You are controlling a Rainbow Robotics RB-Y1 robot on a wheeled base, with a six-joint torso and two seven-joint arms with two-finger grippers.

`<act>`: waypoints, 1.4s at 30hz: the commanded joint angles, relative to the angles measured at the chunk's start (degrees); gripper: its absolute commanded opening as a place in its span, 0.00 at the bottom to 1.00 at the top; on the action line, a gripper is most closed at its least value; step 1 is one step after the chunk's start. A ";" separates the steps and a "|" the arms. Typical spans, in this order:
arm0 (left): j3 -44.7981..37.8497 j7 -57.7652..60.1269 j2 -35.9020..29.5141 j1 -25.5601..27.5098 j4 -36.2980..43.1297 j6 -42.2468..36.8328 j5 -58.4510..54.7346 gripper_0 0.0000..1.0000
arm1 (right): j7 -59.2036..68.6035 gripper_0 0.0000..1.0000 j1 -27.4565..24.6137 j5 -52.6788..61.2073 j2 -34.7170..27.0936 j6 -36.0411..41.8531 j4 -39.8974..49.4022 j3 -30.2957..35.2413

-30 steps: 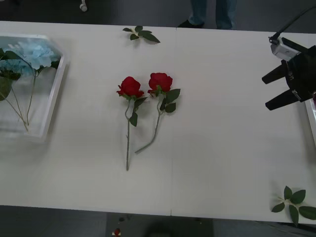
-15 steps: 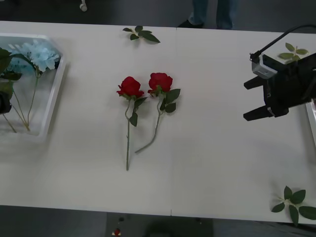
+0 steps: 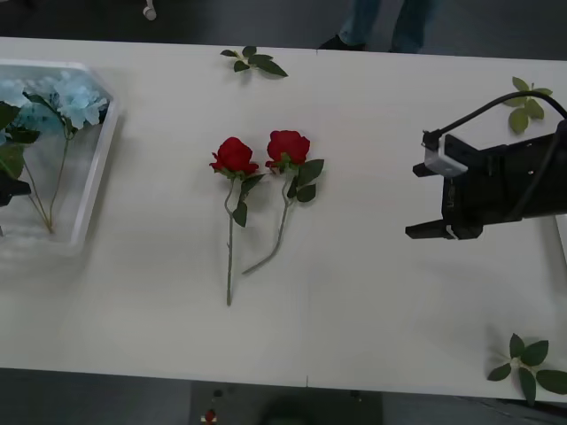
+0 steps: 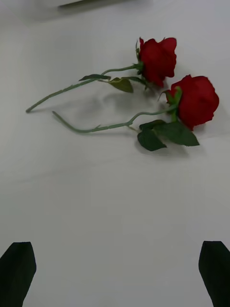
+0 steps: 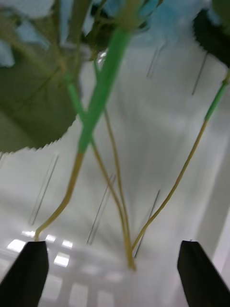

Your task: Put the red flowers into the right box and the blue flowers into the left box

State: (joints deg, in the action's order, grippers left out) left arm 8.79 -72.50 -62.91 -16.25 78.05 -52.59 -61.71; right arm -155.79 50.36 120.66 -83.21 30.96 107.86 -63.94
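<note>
The red bloom has loose, thin petals. The robot's left gripper needs to take the flower by its slender green stem next.
Two red flowers lie side by side mid-table, one rose on the left and one rose on the right, stems toward the near edge. My right gripper hovers open to their right, fingers pointing at them; its wrist view shows both blooms ahead of the open gripper. The blue flowers lie in the left box. My left gripper is open just above their thin stems inside that box. The right box is a sliver of rim behind the right arm.
Loose green leaf sprigs lie at the far edge, at the far right and at the near right corner. Bare table stretches between the roses and the right gripper. The table's near edge runs along the bottom.
My right gripper has moved left from the table's right edge toward the roses. The left arm has lowered at the left edge over the box. The roses have not moved.
</note>
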 commanded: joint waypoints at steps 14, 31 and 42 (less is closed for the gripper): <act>-27.78 -9.77 -1.34 -1.68 8.09 -36.35 -12.55 1.00 | 0.79 1.00 1.23 -0.61 -2.74 0.15 1.30 -0.05; -21.36 -29.19 5.96 -4.32 12.30 -26.25 -38.74 1.00 | 0.79 1.00 1.23 -0.61 -2.74 0.15 1.30 -0.05; -4.40 -31.39 7.80 -11.52 14.15 -15.70 -31.45 1.00 | 0.79 1.00 1.23 -0.61 -2.74 0.15 1.30 -0.05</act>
State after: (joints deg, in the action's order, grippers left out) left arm 3.47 -105.51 -54.35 -25.18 90.71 -69.67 -94.76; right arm -155.79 50.38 120.48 -84.02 31.36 108.47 -64.83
